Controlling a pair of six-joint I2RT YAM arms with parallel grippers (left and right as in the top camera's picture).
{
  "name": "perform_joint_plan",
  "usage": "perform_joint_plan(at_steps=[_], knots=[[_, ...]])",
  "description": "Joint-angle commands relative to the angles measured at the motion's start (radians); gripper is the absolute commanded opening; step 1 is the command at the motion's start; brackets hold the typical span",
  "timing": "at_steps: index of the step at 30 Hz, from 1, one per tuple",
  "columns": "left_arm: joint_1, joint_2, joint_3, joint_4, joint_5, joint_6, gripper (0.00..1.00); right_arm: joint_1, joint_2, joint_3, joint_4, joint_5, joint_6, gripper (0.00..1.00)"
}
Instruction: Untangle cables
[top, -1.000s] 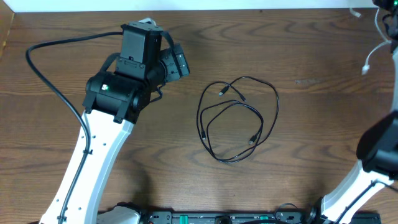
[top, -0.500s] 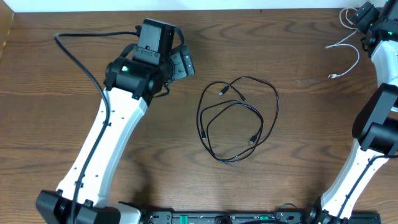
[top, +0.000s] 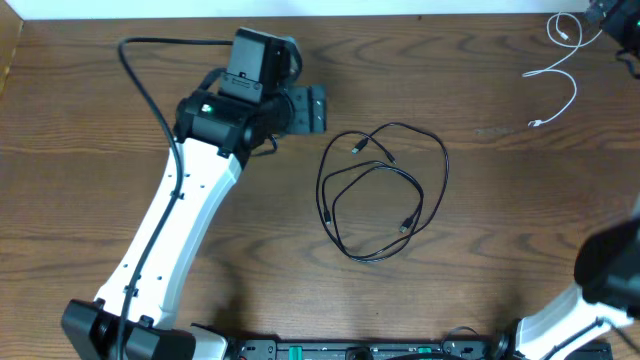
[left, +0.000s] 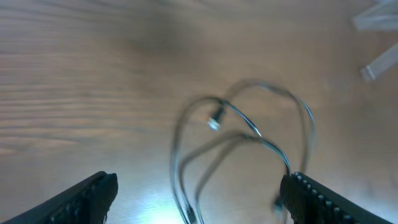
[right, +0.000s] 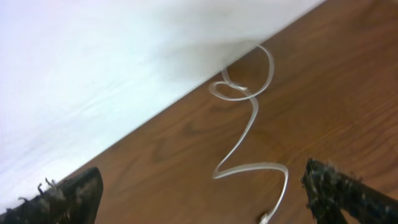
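My left gripper is going to grab the outer black cable (top: 405, 125) (left: 263, 84) and lift it away from the inner cable. Then it can untangle the outer black cable and hand it over.
The black cables (top: 372, 165) lie as loose overlapping loops at the table's centre, their small plug ends inside the loops. In the left wrist view the same black cables (left: 249, 127) are blurred, just ahead of my left gripper (left: 199, 199), whose jaws stand wide open and empty. Seen from overhead, the left gripper (top: 312, 108) hovers to the upper left of the loops. The white cable (top: 560, 70) lies by itself, curled at the back right. My right gripper (right: 205, 196) is open above the white cable (right: 245, 134), apart from it. Overhead, the right gripper (top: 612, 18) is at the frame's top right corner.
The wooden table (top: 500, 250) ends at a white wall (right: 124, 62) right behind the white cable. The left arm's thick black wire (top: 150, 90) arcs over the table's left side. The right arm's base (top: 610, 270) stands at the front right.
The right gripper has opened and let go of the white cable, which now lies on the table, then drawn back to the far corner. The left arm has swung right toward the black loops.
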Motion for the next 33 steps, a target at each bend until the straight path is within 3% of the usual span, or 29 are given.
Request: perform_joint_plan(at_steps=[1,6,10,21,33], knots=[[-0.047,0.046,-0.006,-0.051,0.213,0.213,0.88,0.002,-0.047,0.006,-0.099,-0.100,-0.095,0.99],[-0.133,0.118,-0.006,-0.190,0.324,0.425,0.88,0.003,-0.064,0.004,-0.268,-0.103,-0.128,0.99],[-0.209,0.193,-0.007,-0.274,0.329,0.524,0.87,0.003,-0.063,-0.007,-0.335,-0.119,-0.172,0.99],[-0.374,0.428,-0.007,-0.284,0.337,0.541,0.83,0.003,-0.063,-0.009,-0.370,-0.133,-0.213,0.99],[-0.417,0.505,-0.008,-0.240,0.338,0.531,0.48,0.004,-0.063,-0.009,-0.380,-0.132,-0.214,0.99]])
